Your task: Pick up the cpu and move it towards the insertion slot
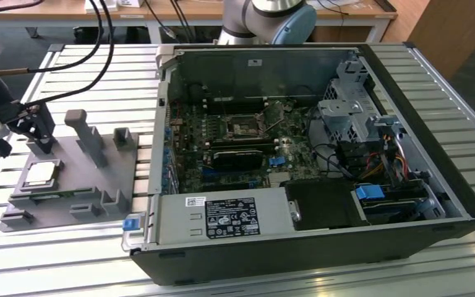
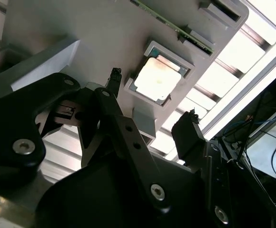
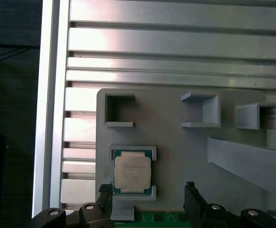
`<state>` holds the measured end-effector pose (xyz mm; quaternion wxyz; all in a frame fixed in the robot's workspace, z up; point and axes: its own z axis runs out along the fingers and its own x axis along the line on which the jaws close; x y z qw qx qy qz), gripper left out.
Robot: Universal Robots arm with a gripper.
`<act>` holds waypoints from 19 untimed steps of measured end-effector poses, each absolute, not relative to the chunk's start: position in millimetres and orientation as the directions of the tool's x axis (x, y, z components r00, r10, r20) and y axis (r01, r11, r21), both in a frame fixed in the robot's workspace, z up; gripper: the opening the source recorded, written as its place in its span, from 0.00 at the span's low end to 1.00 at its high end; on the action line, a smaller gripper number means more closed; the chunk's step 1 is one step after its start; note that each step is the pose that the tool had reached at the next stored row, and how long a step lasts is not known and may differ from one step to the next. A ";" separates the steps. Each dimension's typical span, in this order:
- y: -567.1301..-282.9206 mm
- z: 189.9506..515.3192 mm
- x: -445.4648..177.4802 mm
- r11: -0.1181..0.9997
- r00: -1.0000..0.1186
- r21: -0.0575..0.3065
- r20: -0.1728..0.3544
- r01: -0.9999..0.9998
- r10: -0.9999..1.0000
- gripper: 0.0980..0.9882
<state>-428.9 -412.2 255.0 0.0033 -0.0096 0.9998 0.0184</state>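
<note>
My gripper grabs the cpu by its opposite edges next, where the grey holder's sides leave gaps. The holder's sides wrap the corners of the cpu (image 1: 39,173).
The cpu (image 1: 39,173) (image 2: 157,78) (image 3: 132,173), a flat square chip with a silvery top, lies in a recess of the grey holder plate (image 1: 64,213) at the exterior view's left. My gripper (image 1: 23,147) (image 2: 152,102) (image 3: 147,189) hovers just above it, open, with one black finger on each side of the chip and nothing between them. The fingertips (image 3: 189,188) stand apart from the chip. The insertion slot (image 1: 244,128) is the square socket on the motherboard inside the open computer case (image 1: 435,185).
A thin green memory strip (image 1: 56,193) (image 3: 162,218) lies on the holder beside the chip. Grey upright posts (image 1: 85,133) rise from the plate. The case walls, cables and drive cage (image 1: 349,117) surround the motherboard. Everything rests on a slatted aluminium table (image 1: 97,80).
</note>
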 end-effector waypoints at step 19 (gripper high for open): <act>-412.4 242.4 -428.9 0.999 -1.000 0.037 -0.007 -0.020 -0.019 0.68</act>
